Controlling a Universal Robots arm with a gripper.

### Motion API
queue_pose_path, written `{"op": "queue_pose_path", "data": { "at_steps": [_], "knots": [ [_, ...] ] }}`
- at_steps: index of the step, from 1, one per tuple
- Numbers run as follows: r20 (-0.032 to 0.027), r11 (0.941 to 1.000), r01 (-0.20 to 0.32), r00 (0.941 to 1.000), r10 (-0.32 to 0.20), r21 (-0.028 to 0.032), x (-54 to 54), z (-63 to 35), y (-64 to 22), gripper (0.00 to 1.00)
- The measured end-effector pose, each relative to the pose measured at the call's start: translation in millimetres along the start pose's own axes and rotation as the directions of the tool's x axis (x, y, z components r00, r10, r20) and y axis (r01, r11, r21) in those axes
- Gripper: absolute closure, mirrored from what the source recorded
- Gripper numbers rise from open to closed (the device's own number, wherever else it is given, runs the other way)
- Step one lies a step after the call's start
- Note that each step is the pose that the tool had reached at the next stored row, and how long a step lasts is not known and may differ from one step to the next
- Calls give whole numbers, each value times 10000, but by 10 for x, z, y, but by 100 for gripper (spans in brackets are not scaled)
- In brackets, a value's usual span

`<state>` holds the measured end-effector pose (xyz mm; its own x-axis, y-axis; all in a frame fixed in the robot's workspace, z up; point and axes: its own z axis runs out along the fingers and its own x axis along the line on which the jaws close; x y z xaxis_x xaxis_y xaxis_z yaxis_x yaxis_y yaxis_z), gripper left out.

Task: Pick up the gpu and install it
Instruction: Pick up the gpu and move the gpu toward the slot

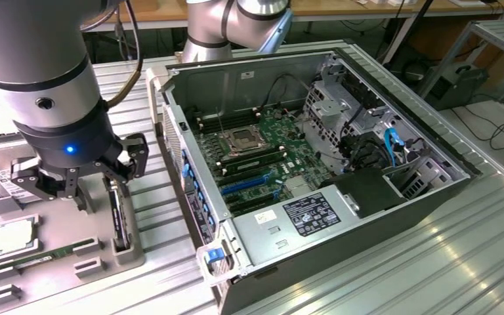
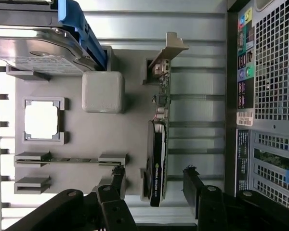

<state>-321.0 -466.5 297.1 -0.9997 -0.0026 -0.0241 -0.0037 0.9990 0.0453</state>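
My gripper next needs to grab the GPU across the flat sides of its black fan housing, because the silver bracket flares out at one end of the GPU.
The gpu (image 2: 160,110) stands on edge in a slot of the grey parts tray (image 2: 101,139). It shows as a narrow green card with a black fan housing and a silver bracket at its far end. My gripper (image 2: 154,177) is open, with one black finger (image 2: 118,179) on each side of the card's fan end, apart from it. In the exterior view the gripper (image 1: 94,187) hangs just over the gpu (image 1: 119,220) on the tray (image 1: 94,266), at that view's left.
The open computer case (image 1: 427,197) lies at the exterior view's right, with its motherboard (image 1: 261,147) and blue slots (image 1: 247,185) exposed. The tray also holds a hard drive (image 2: 33,50) in a blue carrier, a square processor (image 2: 41,120) and a RAM stick (image 2: 62,160). The case's rear panel (image 2: 269,72) is close beside the gpu.
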Motion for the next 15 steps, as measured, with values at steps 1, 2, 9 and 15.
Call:
{"op": "queue_pose_path", "data": {
  "at_steps": [1, 2, 9, 15],
  "knots": [
    [-4, 10000, 2, 10000, -2, 3, -7, 16, -1, 40],
    [-5, 10000, 0, 10000, 0, 7, -7, 34, 1, 40],
    [-50, 9999, -20, 10000, 20, 102, -5, 185, 98, 40],
    [-47, 9996, -258, 9997, 258, 113, -3, 288, 94, 40]
  ]
}}
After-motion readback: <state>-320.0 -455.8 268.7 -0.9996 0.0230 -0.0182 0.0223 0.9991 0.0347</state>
